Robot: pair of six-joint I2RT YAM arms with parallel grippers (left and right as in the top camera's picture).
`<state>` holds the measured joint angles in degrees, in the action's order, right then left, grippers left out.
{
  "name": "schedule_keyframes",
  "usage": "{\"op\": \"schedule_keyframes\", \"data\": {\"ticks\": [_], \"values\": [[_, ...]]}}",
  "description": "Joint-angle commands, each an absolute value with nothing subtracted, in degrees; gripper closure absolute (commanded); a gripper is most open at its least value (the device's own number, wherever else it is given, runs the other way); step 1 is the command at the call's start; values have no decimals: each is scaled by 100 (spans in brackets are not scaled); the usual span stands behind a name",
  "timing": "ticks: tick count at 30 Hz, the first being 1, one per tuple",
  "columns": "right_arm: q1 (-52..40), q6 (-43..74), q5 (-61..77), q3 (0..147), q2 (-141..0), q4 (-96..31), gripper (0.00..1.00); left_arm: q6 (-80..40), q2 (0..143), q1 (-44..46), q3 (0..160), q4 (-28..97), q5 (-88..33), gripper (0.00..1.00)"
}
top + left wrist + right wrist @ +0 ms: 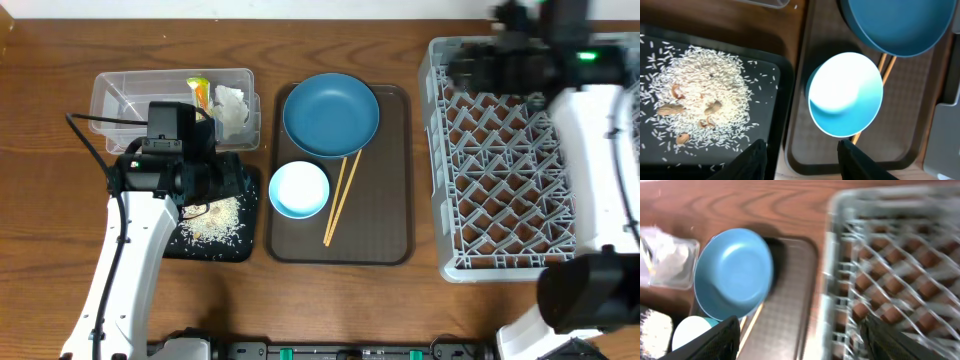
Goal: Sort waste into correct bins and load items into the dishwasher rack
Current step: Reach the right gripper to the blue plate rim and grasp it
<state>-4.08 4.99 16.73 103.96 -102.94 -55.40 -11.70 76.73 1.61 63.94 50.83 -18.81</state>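
The bowl needs to go edgewise into the dishwasher rack (510, 180). My right gripper will next grab the large dark blue bowl's rim (377, 117) on the side facing the rack.
The dishwasher rack (510, 180) is the grey crate on the right. A large dark blue bowl (331, 115), a small light blue bowl (299, 189) and wooden chopsticks (340, 200) lie on the brown tray (385, 200). The clear tub (130, 95) holds the yellow-green wrapper (200, 90) and white tissue (232, 105). Rice scraps (215, 222) lie in the black tray (240, 250). My left gripper (240, 183) (802, 152) is open and empty over the black tray's right edge, beside the small bowl (845, 95). My right gripper (458, 70) (800, 340) is open and empty above the rack's far left corner (890, 255). No cups are in view.
The brown tray (920, 100) lies between the black tray (765, 125) and the rack. In the right wrist view, which is blurred, the large bowl (732, 275) and the clear tub (670, 260) show at left. Bare wooden table runs along the front edge.
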Motion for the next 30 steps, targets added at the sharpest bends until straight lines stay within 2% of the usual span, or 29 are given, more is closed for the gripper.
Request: {"op": "schedule_keyframes", "data": {"ticks": [1, 6, 9, 16, 18, 21, 23, 26, 30], "values": [[-1059, 696, 749, 10407, -10661, -5382, 23, -1072, 7640, 158, 6436, 5096, -1726, 51], [-1752, 1251, -104, 10407, -11277, -5103, 24, -1072, 7640, 158, 6436, 5100, -1726, 51], [-1988, 1750, -482, 10407, -11714, -5022, 29, -1074, 7640, 158, 6436, 5100, -1726, 51], [-2108, 2394, -379, 10407, -12560, -4681, 41, -1072, 7640, 158, 6436, 5096, -1726, 51], [-2108, 2429, -274, 10407, -12707, -4598, 49, -1072, 7640, 158, 6436, 5096, -1726, 51], [-2108, 2596, -276, 10407, -12855, -4528, 69, -1074, 7640, 158, 6436, 5096, -1726, 51], [-2108, 2681, -279, 10407, -12921, -4477, 76, -1074, 7640, 158, 6436, 5096, -1726, 51], [-2108, 2722, -276, 10407, -12967, -4449, 83, -1074, 7640, 158, 6436, 5096, -1726, 51], [-2108, 2718, -274, 10407, -12978, -4453, 86, -1074, 7640, 158, 6436, 5096, -1726, 51]]}}
